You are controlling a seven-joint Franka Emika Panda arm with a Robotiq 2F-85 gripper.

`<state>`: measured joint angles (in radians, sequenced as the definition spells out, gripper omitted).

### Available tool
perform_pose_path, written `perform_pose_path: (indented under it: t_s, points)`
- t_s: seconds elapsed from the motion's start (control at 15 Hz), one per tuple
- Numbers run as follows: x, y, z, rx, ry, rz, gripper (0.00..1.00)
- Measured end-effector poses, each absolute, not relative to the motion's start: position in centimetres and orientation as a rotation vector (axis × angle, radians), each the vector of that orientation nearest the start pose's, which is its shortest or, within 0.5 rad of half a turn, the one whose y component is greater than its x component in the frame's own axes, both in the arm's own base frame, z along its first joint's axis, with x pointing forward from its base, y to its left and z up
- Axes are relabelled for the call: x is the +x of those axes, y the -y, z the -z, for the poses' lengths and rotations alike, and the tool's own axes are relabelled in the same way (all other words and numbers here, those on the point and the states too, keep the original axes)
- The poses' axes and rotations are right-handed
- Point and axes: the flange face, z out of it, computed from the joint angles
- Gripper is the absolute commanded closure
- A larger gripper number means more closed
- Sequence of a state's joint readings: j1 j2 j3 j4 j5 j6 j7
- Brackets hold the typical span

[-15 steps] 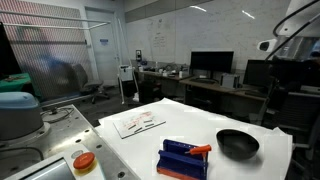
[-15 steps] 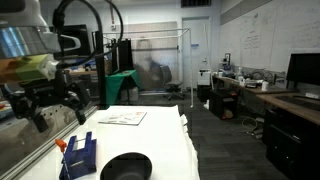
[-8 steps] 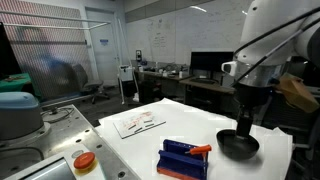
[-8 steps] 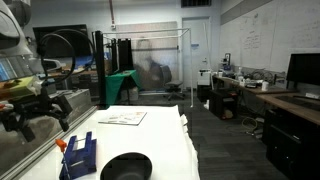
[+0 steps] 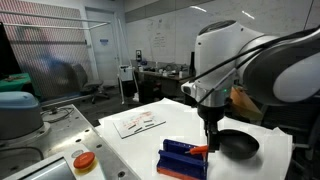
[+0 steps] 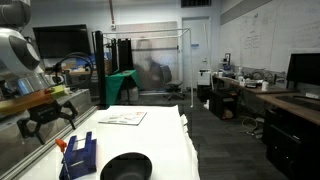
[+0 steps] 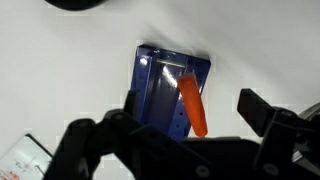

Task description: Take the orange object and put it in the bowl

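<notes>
The orange object [image 5: 199, 150] [image 7: 193, 106] is lined up between my fingers but sits below them. My gripper needs to go lower before it closes, because it would miss the object if it closed now.
The orange object [image 7: 192, 103] is a slim orange piece lying on the edge of the blue ribbed rack [image 7: 165, 88]. It shows in both exterior views [image 5: 201, 150] [image 6: 60, 144]. The black bowl [image 5: 240, 145] sits on the white table beside the rack, also in an exterior view [image 6: 125, 166], and its rim shows at the top of the wrist view [image 7: 75, 4]. My gripper [image 7: 195, 118] is open and empty, hanging above the rack with the orange object between its fingers' line. It shows in both exterior views [image 5: 211, 138] [image 6: 48, 116].
A round orange-red disc on a grey-white base [image 5: 84, 161] stands at the table's near corner. A printed sheet [image 5: 138, 122] lies at the far side of the table, also seen in an exterior view [image 6: 122, 117]. Desks with monitors stand behind.
The arm has swung in from the side, passed over the bowl and now hangs above the blue rack. The jaws stay open. The objects have not moved.
</notes>
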<state>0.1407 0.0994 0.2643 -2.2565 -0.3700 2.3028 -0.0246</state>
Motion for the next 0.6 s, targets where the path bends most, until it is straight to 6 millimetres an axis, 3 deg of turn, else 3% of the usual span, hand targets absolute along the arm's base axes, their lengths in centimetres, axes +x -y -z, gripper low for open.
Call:
perform_pose_path:
  t_s: [0.07,0.2,0.6]
  points:
    - [49.6,-20.4,-31.0,-3.156,1.207,-0.023,0.0]
    - [50.9,-20.9,-29.5,-3.094,1.32,-0.083,0.25]
    - [52.1,-20.9,-26.6,-3.033,1.43,-0.331,0.73]
